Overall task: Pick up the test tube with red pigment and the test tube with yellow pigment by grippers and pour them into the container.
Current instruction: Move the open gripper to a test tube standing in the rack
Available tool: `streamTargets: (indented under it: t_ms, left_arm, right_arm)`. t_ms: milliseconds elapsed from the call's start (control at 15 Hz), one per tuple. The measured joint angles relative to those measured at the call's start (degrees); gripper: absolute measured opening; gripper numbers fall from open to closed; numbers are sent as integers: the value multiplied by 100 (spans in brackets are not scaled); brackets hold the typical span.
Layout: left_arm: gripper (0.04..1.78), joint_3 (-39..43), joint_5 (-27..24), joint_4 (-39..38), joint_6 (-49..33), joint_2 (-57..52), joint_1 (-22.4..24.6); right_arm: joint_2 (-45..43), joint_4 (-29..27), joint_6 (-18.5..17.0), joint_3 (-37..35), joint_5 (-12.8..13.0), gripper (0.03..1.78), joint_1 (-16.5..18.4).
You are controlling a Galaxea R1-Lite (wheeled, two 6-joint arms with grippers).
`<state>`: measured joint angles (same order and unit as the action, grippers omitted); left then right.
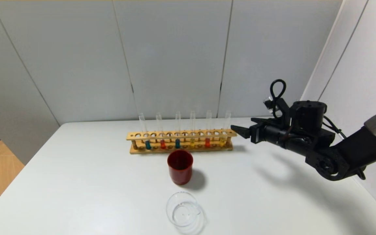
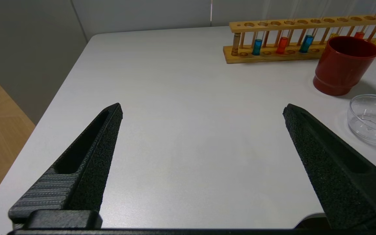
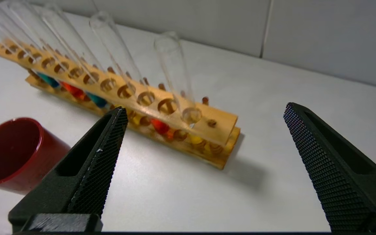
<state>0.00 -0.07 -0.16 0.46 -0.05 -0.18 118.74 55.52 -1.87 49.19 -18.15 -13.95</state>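
My right gripper grabs the yellow test tube by its clear upper part [image 1: 226, 121] next. The wooden rack closes around the test tube's lower end.
A wooden rack [image 1: 181, 133] holds several upright test tubes. Two hold red-orange liquid [image 1: 163, 144] [image 1: 207, 142], two hold yellow liquid [image 1: 192, 143] [image 1: 223, 141], and two hold teal. The clear glass container [image 1: 183, 213] sits empty at the table's front. My right gripper [image 1: 242, 126] is open and empty, just right of the rack's right end, level with its top board. In the right wrist view my right gripper [image 3: 204, 109] faces the end yellow tube [image 3: 175, 65] and the red tube [image 3: 158, 125] beside it. My left gripper [image 2: 203, 106] is open and empty, low over the table's left side.
A dark red cup [image 1: 180, 166] stands between the rack and the container. It also shows in the left wrist view [image 2: 344, 65], with the container [image 2: 372, 119] beside it. Grey wall panels stand close behind the table [image 1: 77, 182].
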Motion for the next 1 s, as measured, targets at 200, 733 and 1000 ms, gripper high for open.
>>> streamTargets:
  t_ms: [200, 733, 1000]
  left_arm:
    - [174, 0, -2, 0, 5, 0, 0]
    - [174, 0, -4, 0, 0, 0, 0]
    - [174, 0, -2, 0, 5, 0, 0]
  right_arm:
    - [246, -1, -11, 105, 2, 174, -94]
    - [922, -74, -6, 1015, -6, 174, -239]
    - [1219, -113, -6, 1319, -1, 174, -333]
